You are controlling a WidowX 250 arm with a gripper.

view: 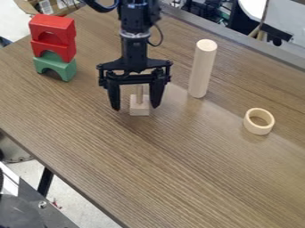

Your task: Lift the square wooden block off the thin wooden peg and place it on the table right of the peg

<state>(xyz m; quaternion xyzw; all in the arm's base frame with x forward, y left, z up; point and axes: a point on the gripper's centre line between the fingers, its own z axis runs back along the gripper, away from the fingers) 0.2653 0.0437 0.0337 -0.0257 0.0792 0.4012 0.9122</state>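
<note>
My gripper will next grab the small pale block by its opposite sides, to separate it from the thin peg.
The black gripper [136,107] hangs over the upper middle of the table, open, its two fingers pointing down on either side of a small wooden block [140,109] with a thin upright peg [139,94]. Visible gaps separate the fingers from the peg. To the right, a tall pale wooden cylinder [203,69] stands upright. Farther right and lower, a pale wooden ring [258,121] rests on the table. At the upper left, a red arch block [52,27] and another red block [55,46] are stacked on a green arch block [56,66].
The brown wooden table [161,164] has its near edge running diagonally from the left to the bottom. A grey rail [238,39] borders the far right side. Dark metal equipment [30,202] stands at the lower left, off the table.
</note>
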